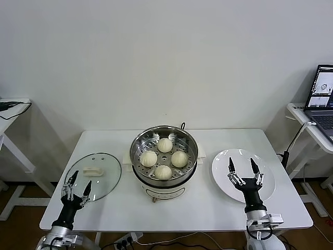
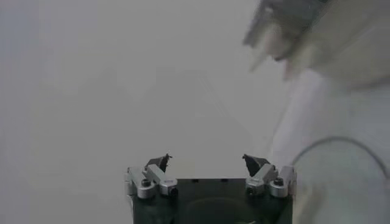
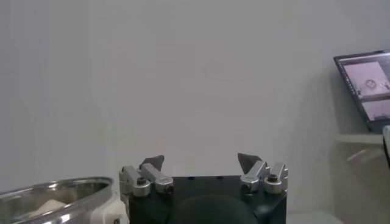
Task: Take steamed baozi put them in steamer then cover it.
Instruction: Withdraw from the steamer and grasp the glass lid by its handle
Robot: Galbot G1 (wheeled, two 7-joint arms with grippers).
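Note:
The glass lid should be held by its white handle (image 1: pixel 93 171) next, and my left gripper needs to grab it there to cover the steamer full of baozi (image 1: pixel 163 159).
Several steamed baozi (image 1: pixel 163 159) lie in a ring on the perforated tray inside the steamer (image 1: pixel 138 144), which stands at the table's middle. The cover (image 1: pixel 106 173), a glass lid with a white handle, lies flat on the table to the steamer's left. My left gripper (image 1: pixel 78 178) stands open at the table's front left, fingertips up over the lid's near edge, holding nothing. My right gripper (image 1: pixel 242 165) stands open over the near part of the white plate (image 1: pixel 223 161), empty. In the right wrist view the steamer's rim (image 3: pixel 58 189) shows beside the open gripper (image 3: pixel 201 161). The left wrist view shows its open gripper (image 2: pixel 207 159) against the wall.
The white plate to the steamer's right holds nothing. A laptop (image 1: pixel 321 99) sits on a side table at the far right, with a cable (image 1: pixel 294 140) hanging near the table's right edge. Another stand (image 1: pixel 13 112) is at the far left.

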